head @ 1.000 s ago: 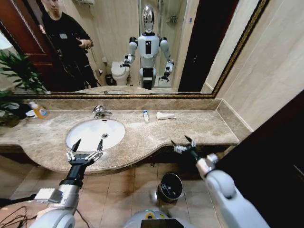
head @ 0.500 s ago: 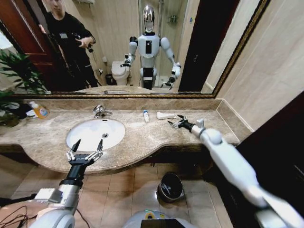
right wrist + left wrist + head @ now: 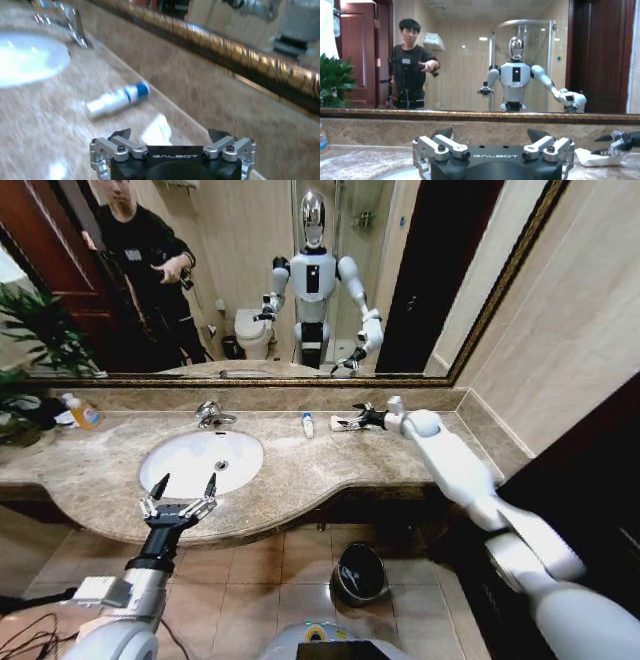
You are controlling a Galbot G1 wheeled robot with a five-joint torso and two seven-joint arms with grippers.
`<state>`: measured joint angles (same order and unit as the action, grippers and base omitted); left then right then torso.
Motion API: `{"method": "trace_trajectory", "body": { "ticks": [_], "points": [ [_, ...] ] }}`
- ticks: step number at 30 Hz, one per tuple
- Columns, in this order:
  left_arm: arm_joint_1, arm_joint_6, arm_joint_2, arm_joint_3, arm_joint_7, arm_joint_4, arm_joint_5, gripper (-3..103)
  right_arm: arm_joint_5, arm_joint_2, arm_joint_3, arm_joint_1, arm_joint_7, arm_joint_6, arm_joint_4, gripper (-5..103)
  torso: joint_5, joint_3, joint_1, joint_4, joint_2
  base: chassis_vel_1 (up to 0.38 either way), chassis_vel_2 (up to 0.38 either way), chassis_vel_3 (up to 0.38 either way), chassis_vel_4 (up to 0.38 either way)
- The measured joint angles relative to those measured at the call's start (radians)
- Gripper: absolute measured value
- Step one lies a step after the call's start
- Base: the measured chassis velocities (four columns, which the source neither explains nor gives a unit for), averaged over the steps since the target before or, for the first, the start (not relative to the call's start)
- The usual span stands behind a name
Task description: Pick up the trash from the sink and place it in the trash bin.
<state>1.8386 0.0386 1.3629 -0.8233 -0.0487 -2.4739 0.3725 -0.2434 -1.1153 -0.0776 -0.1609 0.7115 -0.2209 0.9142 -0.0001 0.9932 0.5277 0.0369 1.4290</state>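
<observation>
The right gripper grabs the flat white wrapper by its broad end (image 3: pixel 354 425) next, to drop it into the black trash bin (image 3: pixel 358 573).
The white oval sink (image 3: pixel 180 465) with its chrome faucet (image 3: pixel 210 415) is set in the beige marble countertop (image 3: pixel 400 455). Two bits of trash lie on the counter by the mirror: a small white tube with a blue band (image 3: pixel 307 425) (image 3: pixel 117 100) and a flat white wrapper (image 3: pixel 346 423) (image 3: pixel 157 129) (image 3: pixel 592 157). My right gripper (image 3: pixel 352 421) (image 3: pixel 170 135) hangs open right over the wrapper, a finger on each side. My left gripper (image 3: pixel 182 492) (image 3: pixel 490 135) is open and empty above the counter's front edge, in front of the sink. The black trash bin (image 3: pixel 358 573) stands on the floor below the counter.
A yellow-orange soap bottle (image 3: pixel 82 413) and a potted plant (image 3: pixel 35 330) stand at the counter's far left. The mirror with its gilt frame (image 3: pixel 250 381) runs along the back. A tiled wall closes the right end.
My right arm has swung from below the counter's front edge up and across the counter to the wrapper at the back. The left arm has not moved.
</observation>
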Motion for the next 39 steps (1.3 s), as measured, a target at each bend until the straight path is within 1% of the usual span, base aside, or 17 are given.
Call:
{"method": "trace_trajectory", "body": {
  "ticks": [3,9,11,12,15,16,17,18,21,24,26,27,29,31,35,37,39],
  "points": [
    [0.0,0.0,0.0,0.0,0.0,0.0,0.0,100,0.046,-0.001,-0.008,0.004,0.005,-0.002,-0.036,100,0.0001,0.0,0.0,-0.0001,0.0,0.0,0.0,0.0,0.0],
    [0.0,0.0,0.0,0.0,0.0,0.0,0.0,100,0.065,0.004,-0.014,0.0,0.001,-0.005,-0.055,103,0.0001,0.0,0.0,-0.0002,0.0,0.0,0.0,0.0,0.0],
    [0.0,0.0,0.0,0.0,0.0,0.0,0.0,100,0.062,0.001,-0.016,-0.004,-0.02,-0.001,-0.064,95,0.0001,0.0,0.0,-0.0003,0.0,0.0,0.0,0.0,0.0],
    [0.0,0.0,0.0,0.0,0.0,0.0,0.0,100,0.062,0.001,-0.016,-0.004,-0.02,-0.001,-0.064,95,0.0001,0.0,0.0,-0.0003,0.0,0.0,0.0,0.0,0.0],
    [0.0,0.0,0.0,0.0,0.0,0.0,0.0,100,0.037,-0.001,-0.027,-0.011,-0.062,0.003,-0.061,84,0.0001,0.0,0.0,-0.0001,0.0,0.0,0.0,0.0,0.0],
    [0.0,0.0,0.0,0.0,0.0,0.0,0.0,100,0.028,-0.002,-0.03,-0.013,-0.076,0.004,-0.06,84,0.0,0.0,0.0,-0.0001,0.0,0.0,0.0,0.0,0.0],
    [0.0,0.0,0.0,0.0,0.0,0.0,0.0,100,0.023,-0.003,-0.032,-0.014,-0.085,0.004,-0.058,78,0.0,0.0,0.0,-0.0002,0.0,0.0,0.0,0.0,0.0],
    [0.0,0.0,0.0,0.0,0.0,0.0,0.0,100,0.023,-0.003,-0.032,-0.014,-0.085,0.004,-0.058,78,0.0,0.0,0.0,-0.0002,0.0,0.0,0.0,0.0,0.0],
    [0.0,0.0,0.0,0.0,0.0,0.0,0.0,100,0.006,-0.006,-0.035,-0.02,-0.113,0.007,-0.051,61,0.0,0.0,0.0,-0.0001,0.0,0.0,0.0,0.0,0.0],
    [0.0,0.0,0.0,0.0,0.0,0.0,0.0,100,-0.013,-0.004,-0.04,-0.026,-0.136,0.007,-0.04,55,0.0,0.0,0.0,-0.0001,0.0,0.0,0.0,0.0,0.0],
    [0.0,0.0,0.0,0.0,0.0,0.0,0.0,100,-0.025,-0.002,-0.041,-0.033,-0.151,0.007,-0.03,44,0.0,0.0,0.0,-0.0001,0.0,0.0,0.0,0.0,0.0],
    [0.0,0.0,0.0,0.0,0.0,0.0,0.0,100,-0.025,-0.002,-0.041,-0.033,-0.151,0.007,-0.03,44,0.0,0.0,0.0,-0.0001,0.0,0.0,0.0,0.0,0.0],
    [0.0,0.0,0.0,0.0,0.0,0.0,0.0,100,-0.037,0.003,-0.041,-0.041,-0.161,-0.001,-0.017,33,0.0,0.0,0.0,-0.0001,0.0,0.0,0.0,0.0,0.0],
    [0.0,0.0,0.0,0.0,0.0,0.0,0.0,100,-0.042,0.005,-0.041,-0.045,-0.169,-0.003,-0.012,33,0.0,0.0,0.0,-0.0001,0.0,0.0,0.0,0.0,0.0],
    [0.0,0.0,0.0,0.0,0.0,0.0,0.0,100,-0.061,0.011,-0.037,-0.06,-0.194,-0.008,0.011,11,0.0,0.0,0.0,-0.0001,0.0,0.0,0.0,0.0,0.0],
    [0.0,0.0,0.0,0.0,0.0,0.0,0.0,100,-0.067,0.015,-0.034,-0.067,-0.199,-0.013,0.024,11,0.0,0.0,0.0,0.0,0.0,0.0,0.0,0.0,0.0],
    [0.0,0.0,0.0,0.0,0.0,0.0,0.0,100,-0.084,0.027,-0.023,-0.09,-0.212,-0.024,0.069,2,0.0001,0.0,0.0,0.0,0.0,0.0,0.0,0.0,0.0]
  ]
}}
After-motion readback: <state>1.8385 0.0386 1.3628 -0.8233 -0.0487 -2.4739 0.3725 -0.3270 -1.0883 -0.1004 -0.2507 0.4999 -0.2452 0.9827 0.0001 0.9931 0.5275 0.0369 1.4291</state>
